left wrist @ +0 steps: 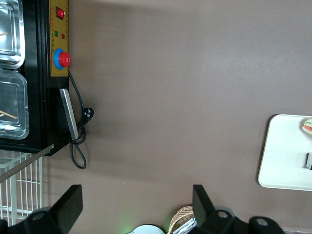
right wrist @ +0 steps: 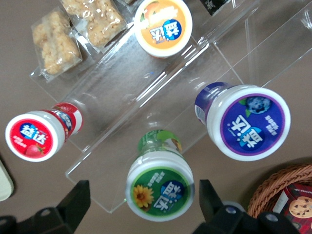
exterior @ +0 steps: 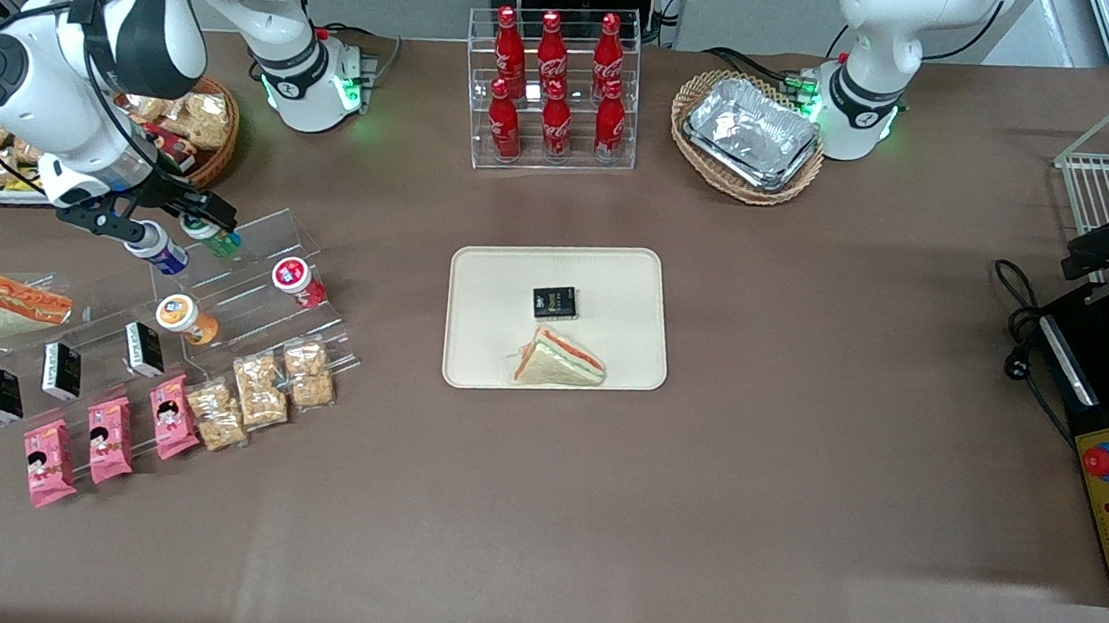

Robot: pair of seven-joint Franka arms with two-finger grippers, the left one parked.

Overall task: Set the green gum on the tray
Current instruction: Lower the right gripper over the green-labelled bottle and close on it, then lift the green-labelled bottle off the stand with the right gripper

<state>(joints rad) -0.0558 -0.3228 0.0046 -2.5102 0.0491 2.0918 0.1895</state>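
Observation:
I should grip the green gum (right wrist: 159, 142) by its white lid with my right gripper next. Then it can go on the tray.
The green gum (exterior: 219, 241) is a green canister with a white lid and a green-yellow label, leaning on the clear acrylic step rack (exterior: 254, 300). In the right wrist view the green gum (right wrist: 160, 187) sits between my two fingers (right wrist: 78, 202) with a gap on each side. My right gripper (exterior: 182, 227) is open just above it; it also shows in the right wrist view (right wrist: 144, 192). The cream tray (exterior: 627, 288) lies in the middle of the table, toward the parked arm from the rack, holding a black box (exterior: 554, 301) and a sandwich (exterior: 558, 360).
Beside the green gum stand a blue canister (right wrist: 246, 122), an orange-lidded canister (right wrist: 163, 27) and a red one (right wrist: 36, 134). A wicker snack basket (exterior: 199, 125) is close by the arm. Cola bottles (exterior: 554, 91) and a foil-tray basket (exterior: 751, 133) stand farther from the camera than the tray.

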